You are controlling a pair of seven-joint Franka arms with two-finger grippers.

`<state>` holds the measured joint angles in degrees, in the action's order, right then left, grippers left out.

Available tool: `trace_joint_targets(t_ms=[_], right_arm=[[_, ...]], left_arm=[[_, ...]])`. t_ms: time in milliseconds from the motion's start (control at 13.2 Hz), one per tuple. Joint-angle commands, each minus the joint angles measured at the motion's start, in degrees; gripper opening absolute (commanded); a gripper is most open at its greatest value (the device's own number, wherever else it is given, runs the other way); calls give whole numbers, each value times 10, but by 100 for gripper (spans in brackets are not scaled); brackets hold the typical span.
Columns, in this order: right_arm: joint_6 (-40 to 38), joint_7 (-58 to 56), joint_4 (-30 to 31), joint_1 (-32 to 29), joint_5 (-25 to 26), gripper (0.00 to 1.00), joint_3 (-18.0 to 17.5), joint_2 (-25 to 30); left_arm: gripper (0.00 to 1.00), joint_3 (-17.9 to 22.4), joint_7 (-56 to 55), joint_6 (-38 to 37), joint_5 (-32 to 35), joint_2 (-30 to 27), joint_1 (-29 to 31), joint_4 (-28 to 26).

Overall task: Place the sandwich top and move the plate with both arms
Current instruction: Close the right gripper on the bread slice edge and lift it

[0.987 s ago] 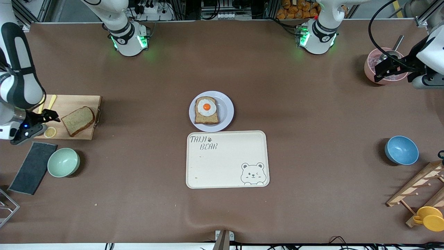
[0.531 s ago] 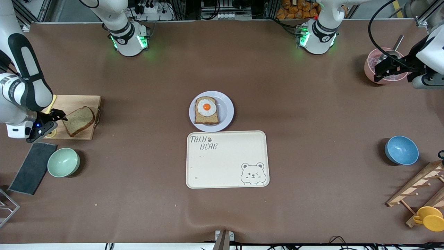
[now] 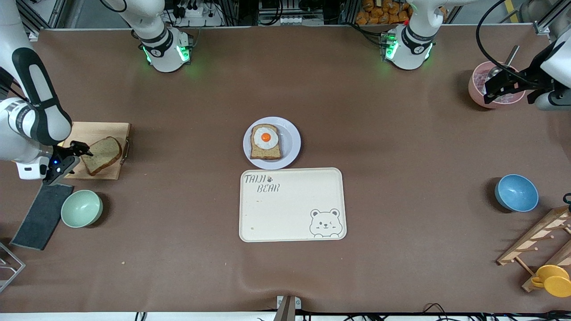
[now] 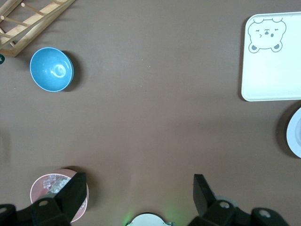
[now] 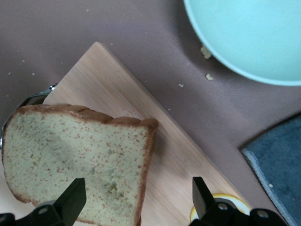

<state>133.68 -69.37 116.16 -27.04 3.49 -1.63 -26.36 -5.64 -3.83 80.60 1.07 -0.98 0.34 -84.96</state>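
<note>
The bread slice needs to top the egg sandwich on the plate, so my right gripper will next grab the slice by its crusted edge (image 5: 143,169).
The sandwich top (image 3: 104,154) is a plain brown bread slice lying on a wooden cutting board (image 3: 96,133) toward the right arm's end of the table. My right gripper (image 3: 75,157) hangs open over the board's edge; in the right wrist view one finger (image 5: 71,201) is over the slice (image 5: 70,155) and the other is over bare board, nothing held. The pale plate (image 3: 292,143) sits mid-table with an egg-topped slice (image 3: 266,141) on it. My left gripper (image 3: 499,85) waits open over a pink bowl (image 3: 478,89), and it shows empty in its wrist view (image 4: 138,194).
A cream bear tray (image 3: 292,209) lies just nearer the camera than the plate. A green bowl (image 3: 81,208) and a dark cloth (image 3: 42,216) lie near the board. A blue bowl (image 3: 516,192) and a wooden rack (image 3: 535,243) are toward the left arm's end.
My right gripper has moved across the cutting board toward the bread slice, now partly over it. The left gripper has barely shifted over the pink bowl.
</note>
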Motion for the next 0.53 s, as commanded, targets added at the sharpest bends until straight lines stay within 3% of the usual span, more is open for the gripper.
trace_joint_targets(t_ms=[0,76,152,228,379,455], right_arm=[[-3,-25,-7,-8,-18,100,-4,-15],[-4,-26,-7,-9,-18,100,-4,-18],[-4,-31,-7,-9,-18,92,-4,-19],[-4,-32,-7,-11,-18,55,-4,-23],[-5,-32,-7,-12,-46,0,-3,-29],[-9,-32,-7,-13,-52,0,-3,-29]], left_arm=[[100,-3,-8,-15,7,-8,4,3],[100,-3,-8,-14,7,-9,4,3],[100,-3,-9,-14,7,-8,4,3],[100,-3,-9,-14,7,-7,4,3],[100,1,-3,-14,7,-7,4,2],[100,4,-4,-15,7,-7,5,2]])
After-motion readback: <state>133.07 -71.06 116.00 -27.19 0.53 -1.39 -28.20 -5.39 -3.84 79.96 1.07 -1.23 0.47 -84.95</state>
